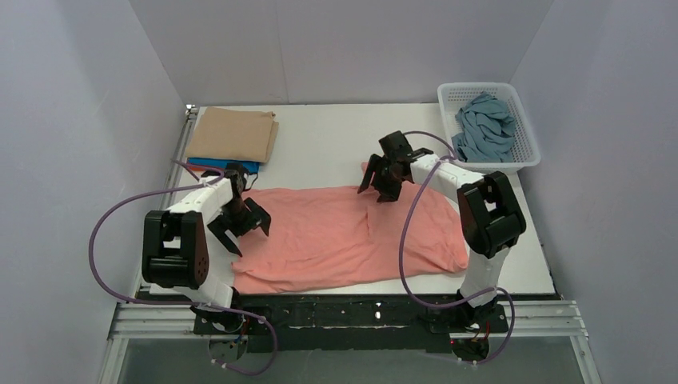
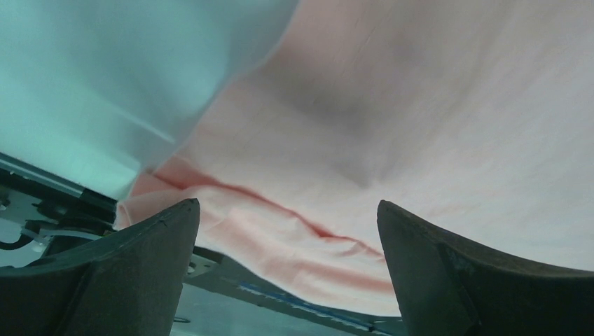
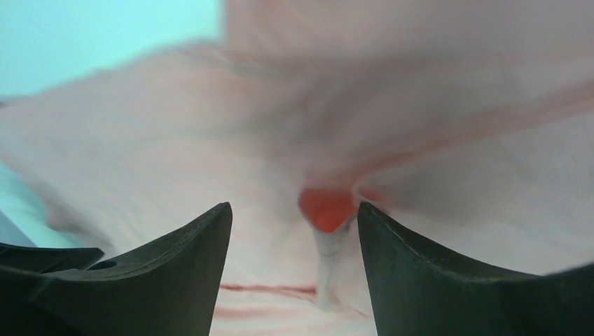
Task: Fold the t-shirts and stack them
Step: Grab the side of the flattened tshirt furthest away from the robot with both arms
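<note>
I will next grab the salmon-pink t-shirt's hem at its far corner [image 1: 250,194] with my left gripper. Then I will fold the t-shirt's far side over its near side.
A salmon-pink t-shirt [image 1: 344,232] lies spread across the middle of the white table. My left gripper [image 1: 249,226] is open and empty over its left edge; the shirt's hem [image 2: 294,231] shows between its fingers. My right gripper [image 1: 382,186] is open and empty over the shirt's far edge, with a fold [image 3: 329,210] between its fingers. A folded tan t-shirt [image 1: 233,134] lies at the far left on a bright blue t-shirt [image 1: 225,166], with a sliver of orange-red beneath. A dusty grey-blue t-shirt [image 1: 484,128] is crumpled in the basket.
A white mesh basket [image 1: 528,136] stands at the far right corner. The table's left rail [image 1: 181,152] runs beside the stack. The black front frame [image 1: 352,312] lies below the shirt's near edge. White walls enclose three sides.
</note>
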Controlling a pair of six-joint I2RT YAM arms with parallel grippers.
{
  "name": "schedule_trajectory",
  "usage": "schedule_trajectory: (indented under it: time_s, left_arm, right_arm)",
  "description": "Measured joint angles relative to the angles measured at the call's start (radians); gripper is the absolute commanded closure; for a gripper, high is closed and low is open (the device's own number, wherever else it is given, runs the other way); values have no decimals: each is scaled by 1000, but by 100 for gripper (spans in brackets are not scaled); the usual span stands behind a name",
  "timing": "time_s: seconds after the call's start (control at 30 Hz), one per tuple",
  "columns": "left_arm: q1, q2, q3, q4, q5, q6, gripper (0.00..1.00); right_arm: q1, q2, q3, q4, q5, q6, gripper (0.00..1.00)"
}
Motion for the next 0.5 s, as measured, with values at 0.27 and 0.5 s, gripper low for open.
schedule_trajectory:
  time_s: [0.27, 0.5]
  left_arm:
    - [100, 81, 241, -15, -34, 12, 1]
    - [180, 230, 514, -45, -38, 93, 0]
  right_arm:
    - [-5, 98, 332, -89, 111, -71, 24]
    - [-166, 172, 482, -140, 58, -230, 24]
